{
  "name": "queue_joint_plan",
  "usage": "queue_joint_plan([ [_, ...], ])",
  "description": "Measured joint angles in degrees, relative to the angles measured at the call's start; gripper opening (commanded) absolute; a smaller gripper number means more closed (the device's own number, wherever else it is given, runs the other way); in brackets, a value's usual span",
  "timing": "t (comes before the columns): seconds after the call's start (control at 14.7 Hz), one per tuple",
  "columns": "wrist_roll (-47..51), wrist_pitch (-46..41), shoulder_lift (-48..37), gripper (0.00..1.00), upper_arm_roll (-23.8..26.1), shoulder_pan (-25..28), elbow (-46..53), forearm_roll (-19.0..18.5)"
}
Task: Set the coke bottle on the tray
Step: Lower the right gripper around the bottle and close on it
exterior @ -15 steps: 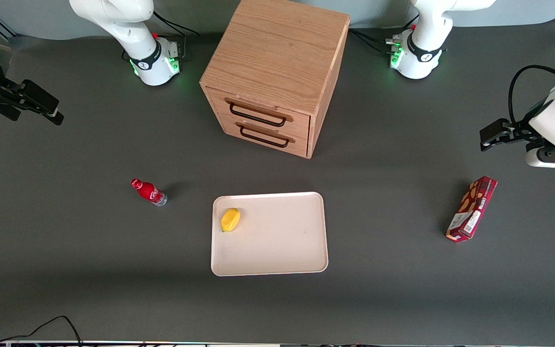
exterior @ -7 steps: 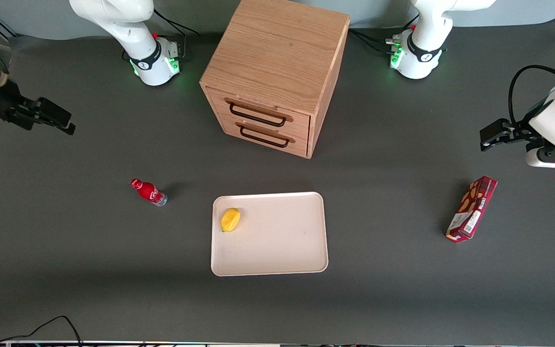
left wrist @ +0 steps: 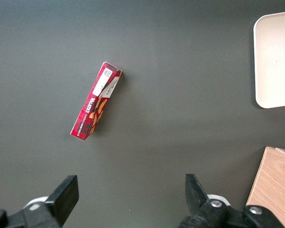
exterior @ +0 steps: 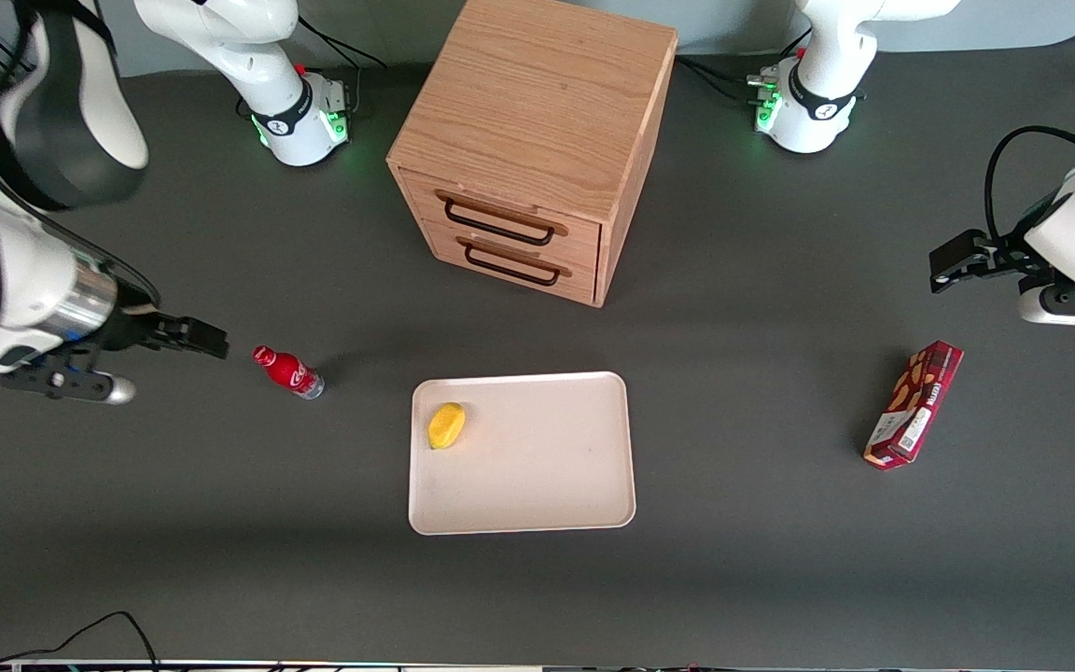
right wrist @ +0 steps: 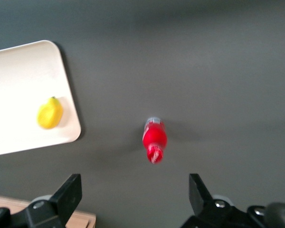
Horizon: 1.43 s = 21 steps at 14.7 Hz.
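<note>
I should next grab the coke bottle by its red cap with my right gripper. Then I can put it on the tray.
The coke bottle, small and red with a red cap and clear base, stands on the grey table beside the tray, toward the working arm's end. It also shows in the right wrist view. The cream tray lies in front of the drawer cabinet; part of it shows in the right wrist view. My right gripper is open and empty, raised above the table a short way from the bottle's cap. Its fingers stand wide apart, with the bottle between and ahead of them.
A yellow lemon lies on the tray near the edge closest to the bottle. A wooden two-drawer cabinet stands farther from the front camera than the tray. A dark-red snack box lies toward the parked arm's end.
My right gripper has come in from the table's edge and swung down toward the bottle, now close to its cap. The bottle, tray and lemon have not moved.
</note>
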Motion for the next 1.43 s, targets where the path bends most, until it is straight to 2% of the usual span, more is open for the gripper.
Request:
queue_joint_plan([
  [0.2, 0.0, 11.33, 0.74, 1.0, -0.02, 0.0, -10.53, 0.0],
  [0.61, 0.0, 18.85, 1.02, 1.0, -0.03, -0.01, -20.39, 0.0],
  [0.68, 0.0, 19.62, 1.03, 0.91, -0.03, -0.01, -21.26, 0.0],
  [0.75, 0.0, 20.01, 1.02, 0.72, -0.03, -0.01, -21.82, 0.0],
  [1.02, 0.0, 20.47, 1.01, 0.15, -0.03, -0.07, -22.23, 0.0],
  [1.09, 0.0, 20.48, 1.01, 0.04, -0.03, -0.08, -22.23, 0.0],
  [1.16, 0.0, 20.47, 1.0, 0.0, -0.03, -0.09, -22.23, 0.0],
  [1.43, 0.0, 20.53, 0.91, 0.0, -0.03, -0.11, -22.15, 0.02],
])
